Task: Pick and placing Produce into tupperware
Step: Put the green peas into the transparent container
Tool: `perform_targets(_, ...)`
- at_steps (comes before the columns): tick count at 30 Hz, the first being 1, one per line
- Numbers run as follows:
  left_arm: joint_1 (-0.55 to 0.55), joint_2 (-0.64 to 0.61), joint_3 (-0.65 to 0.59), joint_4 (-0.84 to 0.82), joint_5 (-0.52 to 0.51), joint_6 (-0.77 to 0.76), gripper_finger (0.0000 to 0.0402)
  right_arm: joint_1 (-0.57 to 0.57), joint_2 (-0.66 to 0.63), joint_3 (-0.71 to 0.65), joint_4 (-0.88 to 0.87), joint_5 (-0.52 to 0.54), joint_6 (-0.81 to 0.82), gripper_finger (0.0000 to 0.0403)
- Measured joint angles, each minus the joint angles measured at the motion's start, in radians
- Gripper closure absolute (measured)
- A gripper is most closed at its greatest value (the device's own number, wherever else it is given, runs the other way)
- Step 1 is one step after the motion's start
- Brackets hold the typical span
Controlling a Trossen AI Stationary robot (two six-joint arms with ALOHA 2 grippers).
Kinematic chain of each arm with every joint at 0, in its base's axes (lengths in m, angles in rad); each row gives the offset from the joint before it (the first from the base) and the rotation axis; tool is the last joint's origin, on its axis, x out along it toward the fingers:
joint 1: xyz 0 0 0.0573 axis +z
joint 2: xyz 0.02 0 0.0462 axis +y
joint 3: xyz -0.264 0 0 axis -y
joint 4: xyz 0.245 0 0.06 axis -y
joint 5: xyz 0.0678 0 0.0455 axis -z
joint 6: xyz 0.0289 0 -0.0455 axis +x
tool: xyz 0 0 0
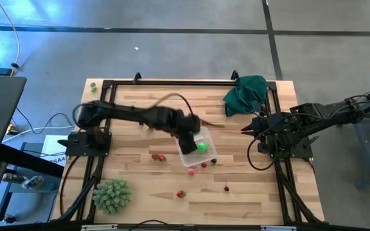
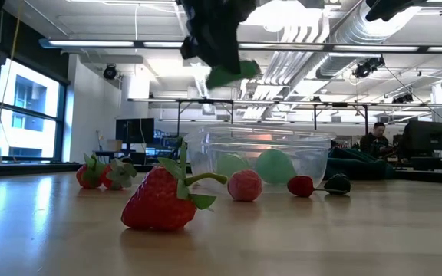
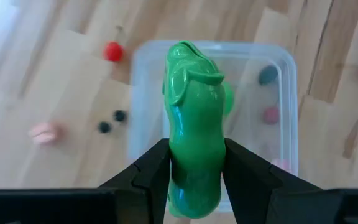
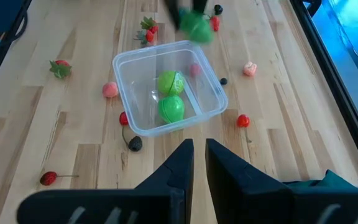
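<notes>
My left gripper holds the green piece (image 3: 194, 137) above the clear tupperware, so I need to lower the piece before I let go of it.
My left gripper (image 3: 194, 163) is shut on a bright green piece of produce (image 3: 191, 118) and hangs over the tupperware (image 4: 124, 70), a clear box in the middle of the table. In the high view this gripper (image 1: 188, 138) stands above the box's left side. Two green pieces (image 4: 170, 83) lie inside the box. Loose produce lies on the wood around it: strawberries (image 2: 163, 201), a pink ball (image 4: 110, 90), small red (image 4: 243, 121) and dark (image 4: 135, 144) pieces. My right gripper (image 4: 199, 149) waits slightly open at the table's right side, touching nothing. My left gripper pinches the green piece by its two sides (image 3: 194, 174) between its two fingers (image 3: 151, 171). The fingers slant down from above. The piece's rounded end (image 3: 188, 62) sticks out past the fingertips, and it hangs clear above the tupperware.
A spiky pale-green ball (image 1: 112, 196) sits at the near left corner and a dark green cloth (image 1: 246, 93) lies at the far right. A black frame (image 1: 172, 82) runs along the table's edges. Loose pieces of produce lie between the box and the near edge.
</notes>
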Motion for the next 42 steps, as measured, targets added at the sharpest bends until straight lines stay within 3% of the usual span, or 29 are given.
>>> perform_targets(15,0.014,0.216,-0.001,0.148,0.106,0.06,0.0277,0.0,0.0,0.0,0.0,0.0,0.0,0.0371)
perform_targets(36,0.021,0.254,-0.001,0.169,0.102,0.172,0.0276,0.0,0.0,0.0,0.0,0.0,0.0,0.0371)
perform_targets(42,0.021,0.253,-0.001,0.17,0.102,0.189,0.0231,0.0,0.0,0.0,0.0,0.0,0.0,0.0371)
